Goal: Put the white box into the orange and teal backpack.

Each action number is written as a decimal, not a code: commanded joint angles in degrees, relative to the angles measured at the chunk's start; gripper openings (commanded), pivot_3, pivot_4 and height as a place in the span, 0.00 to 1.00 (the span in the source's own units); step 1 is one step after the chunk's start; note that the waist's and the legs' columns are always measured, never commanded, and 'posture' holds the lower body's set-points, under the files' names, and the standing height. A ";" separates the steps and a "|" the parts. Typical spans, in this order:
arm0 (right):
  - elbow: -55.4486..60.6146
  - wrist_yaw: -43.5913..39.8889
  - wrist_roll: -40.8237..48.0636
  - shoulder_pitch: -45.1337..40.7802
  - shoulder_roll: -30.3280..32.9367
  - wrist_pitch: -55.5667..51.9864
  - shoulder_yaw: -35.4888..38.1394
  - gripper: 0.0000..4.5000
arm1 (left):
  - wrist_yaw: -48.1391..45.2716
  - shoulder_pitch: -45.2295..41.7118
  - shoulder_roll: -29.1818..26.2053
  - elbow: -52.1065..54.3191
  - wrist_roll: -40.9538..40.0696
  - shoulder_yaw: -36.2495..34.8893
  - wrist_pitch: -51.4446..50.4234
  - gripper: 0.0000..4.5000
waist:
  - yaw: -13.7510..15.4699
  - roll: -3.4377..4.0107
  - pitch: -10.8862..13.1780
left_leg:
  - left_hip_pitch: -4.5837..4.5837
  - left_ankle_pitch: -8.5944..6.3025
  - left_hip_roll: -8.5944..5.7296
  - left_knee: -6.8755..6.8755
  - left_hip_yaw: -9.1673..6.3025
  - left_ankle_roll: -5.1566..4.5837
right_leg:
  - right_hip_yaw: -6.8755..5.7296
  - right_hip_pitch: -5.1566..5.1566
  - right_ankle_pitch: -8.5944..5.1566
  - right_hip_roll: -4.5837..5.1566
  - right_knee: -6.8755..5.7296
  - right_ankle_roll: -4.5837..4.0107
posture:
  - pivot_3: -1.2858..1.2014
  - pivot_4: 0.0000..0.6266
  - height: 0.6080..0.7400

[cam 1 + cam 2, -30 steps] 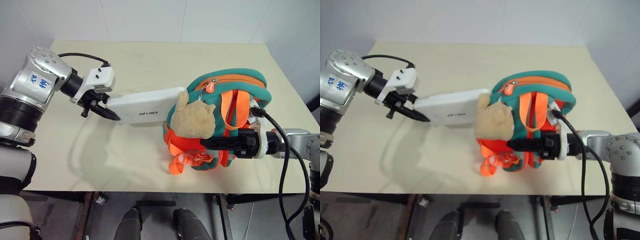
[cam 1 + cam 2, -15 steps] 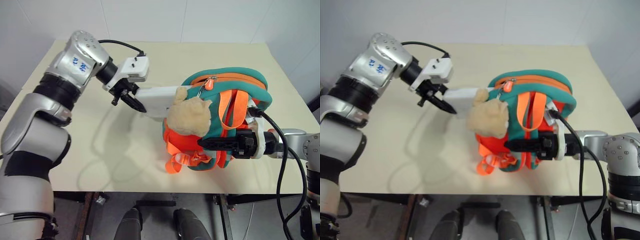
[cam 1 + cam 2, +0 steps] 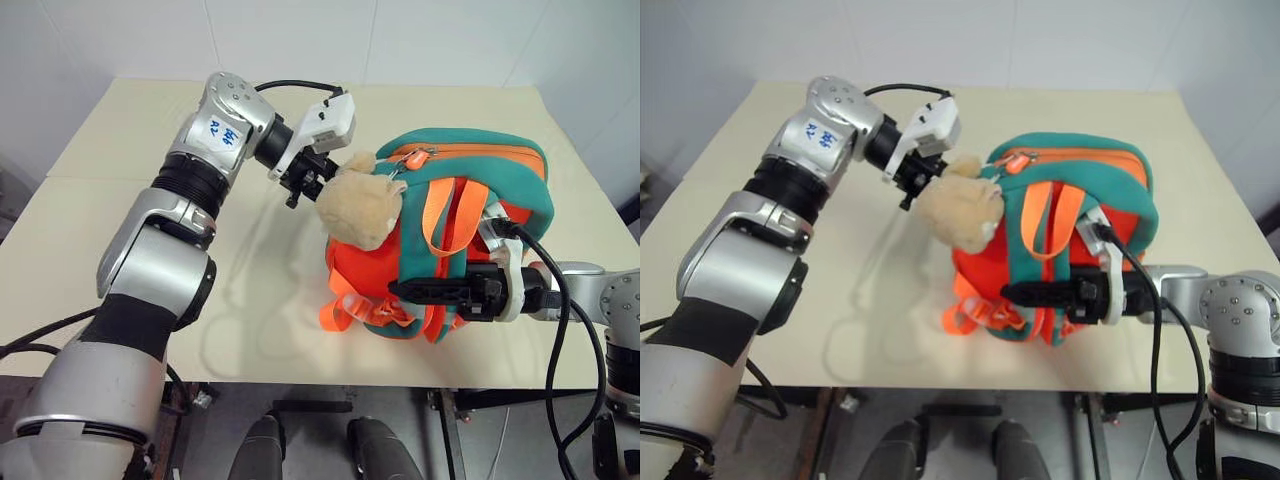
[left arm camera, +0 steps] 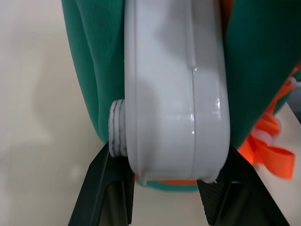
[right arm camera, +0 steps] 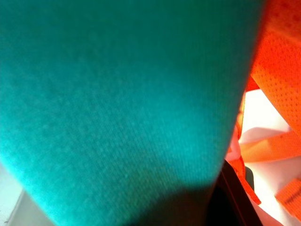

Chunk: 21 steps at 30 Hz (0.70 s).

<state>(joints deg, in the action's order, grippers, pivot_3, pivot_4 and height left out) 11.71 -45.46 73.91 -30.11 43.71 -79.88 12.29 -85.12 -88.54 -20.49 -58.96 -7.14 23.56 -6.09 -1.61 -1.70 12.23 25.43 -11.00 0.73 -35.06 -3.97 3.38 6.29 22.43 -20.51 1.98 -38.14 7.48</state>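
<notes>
I need to open my left gripper: in the left wrist view the white box (image 4: pixel 174 89) is deep between the backpack's teal sides, so the box would stay inside.
The orange and teal bag (image 3: pixel 470 190) stands on the table, its zip opening facing my left arm, with a tan plush toy (image 3: pixel 358 208) hanging at that side. My left gripper (image 3: pixel 305 188) is shut on the end of the white box (image 4: pixel 174 89). In the left wrist view the box runs between the black fingers (image 4: pixel 110 188) into the teal mouth of the bag. In the head views the plush toy hides the box. My right gripper (image 3: pixel 425 292) is shut on the bag's near side, across its teal and orange straps.
The beige table (image 3: pixel 120 220) stretches to the left of the bag, and its front edge (image 3: pixel 300 380) runs close below the bag. A white wall rises behind the table. A black cable (image 3: pixel 560 320) loops off my right wrist.
My left gripper has moved right with the white box, which has slid from mostly outside into the bag. The bag's handle has shifted slightly to the left. The right gripper kept its hold.
</notes>
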 commanded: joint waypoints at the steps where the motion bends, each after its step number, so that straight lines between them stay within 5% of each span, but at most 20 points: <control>1: 1.91 1.32 1.64 0.29 -0.62 0.07 0.02 0.19 | -0.89 -0.84 3.21 3.47 -1.59 -4.38 1.52 0.33 | -0.03 0.00 0.00 | 0.00 0.00 0.00 0.00 0.00 0.00 | 0.00 0.00 0.00 0.00 -0.01 0.00 | 0.52 0.24 1.00; 3: 2.07 1.74 2.03 0.50 -0.64 0.09 0.17 0.19 | -1.77 -0.01 2.77 4.21 -0.78 -5.01 1.29 0.33 | -0.08 0.00 0.00 | -0.01 0.00 0.00 0.00 0.00 0.00 | 0.00 0.01 0.00 0.00 -0.03 0.00 | 0.52 0.24 1.00; 12: 2.35 2.92 3.05 1.37 -0.59 0.59 0.36 0.18 | -3.86 4.33 -5.04 7.45 0.27 -9.10 0.72 0.92 | -0.38 0.01 0.00 | -0.10 0.00 0.03 -0.02 0.02 0.01 | 0.04 0.01 0.00 -0.05 -0.20 0.00 | 0.52 0.24 1.00; 21: 2.42 3.52 3.14 2.00 -1.06 1.56 0.17 0.18 | -3.52 15.04 -13.67 16.96 -4.65 -17.11 -1.09 0.92 | -0.90 0.02 -0.01 | -0.20 0.02 0.09 -0.06 0.03 0.02 | 0.10 0.00 -0.01 -0.10 -0.42 -0.02 | 0.52 0.24 1.00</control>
<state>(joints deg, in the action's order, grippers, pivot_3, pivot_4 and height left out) 12.92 -42.11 75.83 -28.48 42.58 -78.67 11.79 -85.99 -74.68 -33.17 -45.82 -9.30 8.89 -6.64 -2.51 -1.68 12.22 25.22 -10.98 0.84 -35.11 -3.95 3.39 6.38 22.42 -20.52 1.87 -38.57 7.45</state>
